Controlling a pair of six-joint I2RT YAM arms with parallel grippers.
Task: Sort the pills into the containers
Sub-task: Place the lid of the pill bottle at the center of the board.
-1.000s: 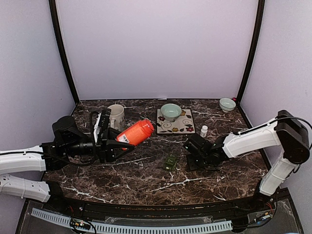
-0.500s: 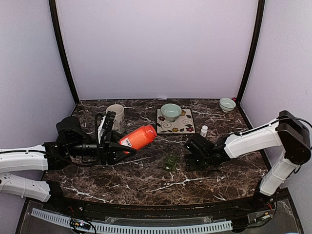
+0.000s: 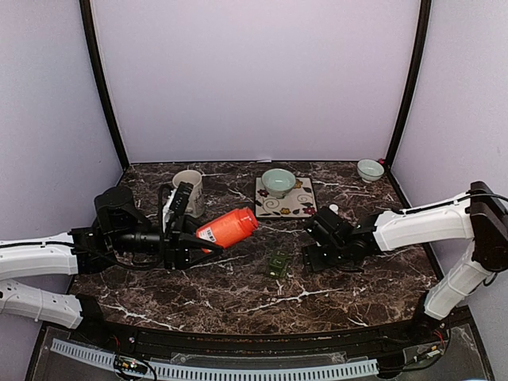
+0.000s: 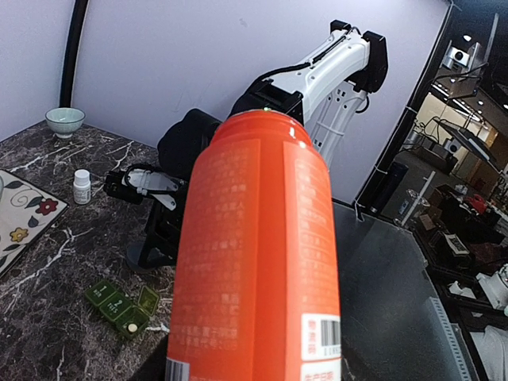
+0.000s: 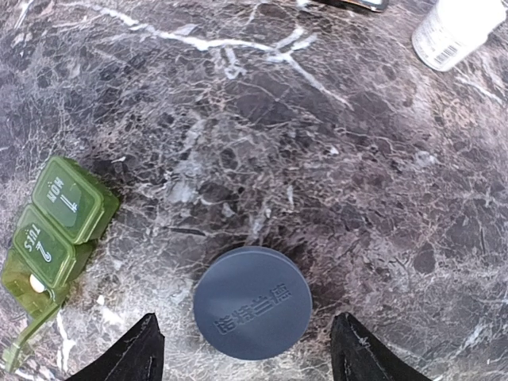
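Note:
The grey-blue cap (image 5: 252, 303) is below my right gripper's fingers in the right wrist view, so they would miss it if they closed now. My right gripper needs to lower its fingers before it closes.
My left gripper (image 3: 193, 237) is shut on a large orange bottle (image 3: 227, 226), held above the table and tilted with its top toward the right. The bottle fills the left wrist view (image 4: 258, 254). The dark green pill-box strip (image 3: 278, 262) lies on the table mid-front. It shows in the left wrist view (image 4: 119, 305) and the right wrist view (image 5: 55, 222), with one end compartment open and a white pill (image 5: 36, 282) in it. My right gripper (image 3: 320, 252) is open and empty, its fingers either side of a grey-blue cap (image 5: 252, 303) lying flat on the table.
A small white bottle (image 3: 332, 211) stands behind my right gripper. A beige mug (image 3: 189, 187) stands at the back left. A pale green bowl (image 3: 278, 181) sits on a patterned tile (image 3: 300, 205); another bowl (image 3: 370, 169) is in the back right corner.
My left gripper has carried the orange bottle a little right and lower, toward the pill box. My right gripper has risen slightly and opened wider.

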